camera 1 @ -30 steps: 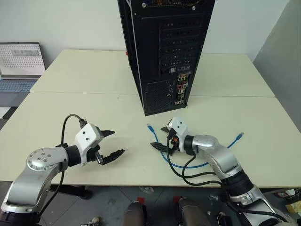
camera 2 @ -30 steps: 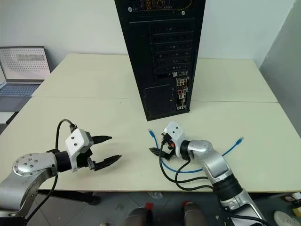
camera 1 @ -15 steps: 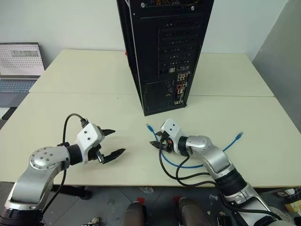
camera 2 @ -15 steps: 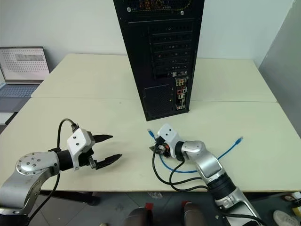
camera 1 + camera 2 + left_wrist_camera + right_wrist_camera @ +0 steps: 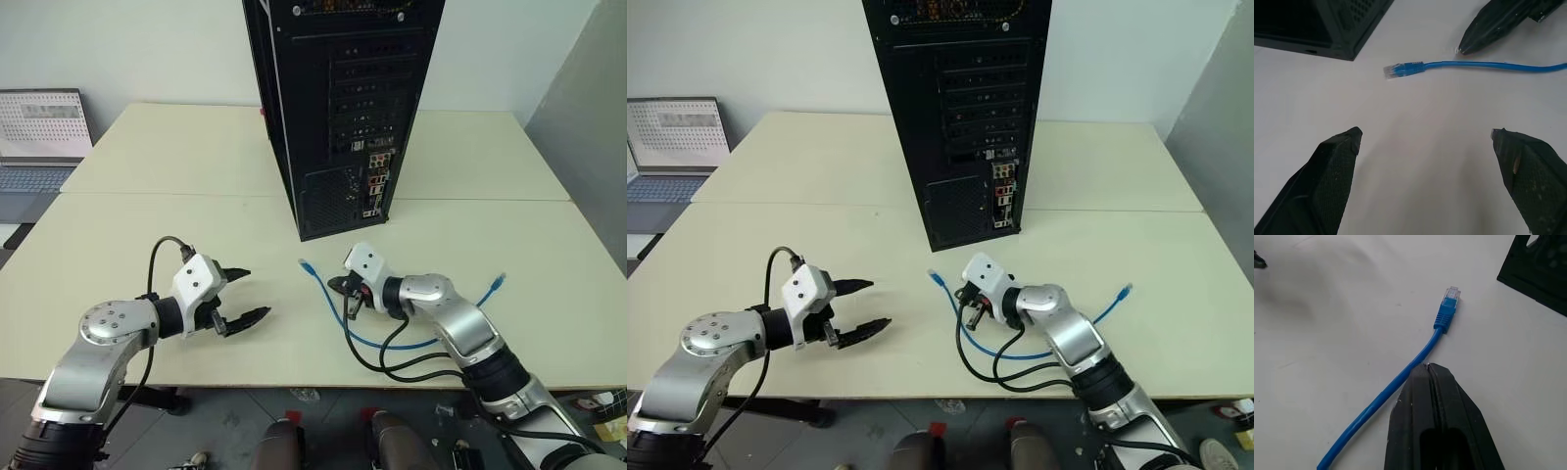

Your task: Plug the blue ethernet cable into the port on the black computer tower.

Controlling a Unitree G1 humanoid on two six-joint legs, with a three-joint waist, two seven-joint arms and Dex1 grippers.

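Observation:
My right gripper's fingers are closed right beside the cable, just behind the near plug. My left gripper needs to reach the cable and grab its clear plug [image 5: 303, 261].
The blue ethernet cable [image 5: 323, 292] lies on the table in a loose curve in front of the black computer tower [image 5: 343, 98]. One plug [image 5: 1448, 301] points toward the tower, and the other end [image 5: 501, 282] lies off to the right. My right gripper [image 5: 1427, 366] is shut, its tip resting against the cord a short way behind the near plug. The cord runs along the side of the fingers, not between them. My left gripper [image 5: 253, 294] hovers open to the left, facing the plug [image 5: 1403, 69]. The port sits among the tower's coloured rear connectors [image 5: 376, 184], too small to single out.
A grey laptop [image 5: 39, 127] stands at the far left edge. Thick black robot cables [image 5: 392, 357] loop on the table below my right wrist, near the front edge. The tower's bottom corner [image 5: 1317, 29] is close behind the plug.
My right gripper has gone from open to shut beside the cord, and the near plug has slid slightly left. The left gripper stays open in about the same place.

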